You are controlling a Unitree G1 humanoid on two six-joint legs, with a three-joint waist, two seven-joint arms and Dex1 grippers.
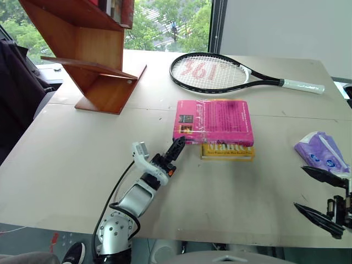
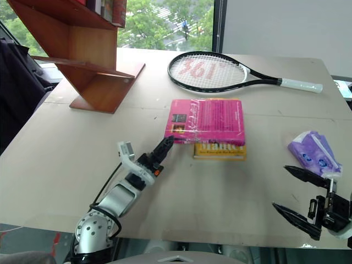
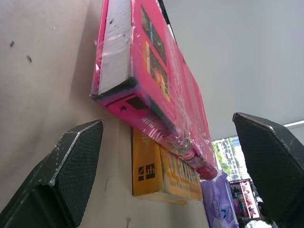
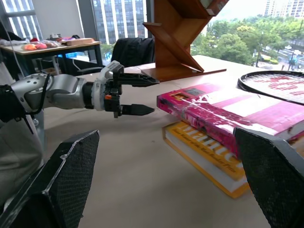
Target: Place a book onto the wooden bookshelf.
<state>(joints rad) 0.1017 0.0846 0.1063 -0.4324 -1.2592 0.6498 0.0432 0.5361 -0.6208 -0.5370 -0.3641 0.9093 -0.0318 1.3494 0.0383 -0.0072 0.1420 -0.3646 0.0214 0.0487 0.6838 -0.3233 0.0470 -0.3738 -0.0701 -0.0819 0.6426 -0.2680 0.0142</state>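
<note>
My left gripper grabs the pink book's overhanging spine corner (image 1: 180, 137) next, where the pink book's bottom is open as the book juts out past the yellow book (image 1: 227, 152) beneath it.
The pink book (image 1: 214, 122), in clear wrap, lies flat on a yellow book (image 1: 227, 152) in the middle of the table. My left gripper (image 1: 177, 149) points at the pink book's near left corner, just short of it. Its fingers (image 4: 137, 80) are open, one above the other, with nothing between them. In the left wrist view the book's (image 3: 156, 71) corner and white page edges are close ahead. My right gripper (image 2: 279, 187) hangs open and empty over the table's near right edge. The wooden bookshelf (image 1: 99, 60) stands at the far left of the table.
A black tennis racket (image 1: 220, 74) lies behind the books. A purple tissue pack (image 1: 322, 154) sits just beyond my right gripper. Several books stand on the shelf's upper board (image 1: 118, 8). A dark chair (image 1: 16, 82) is beside the table's left edge.
</note>
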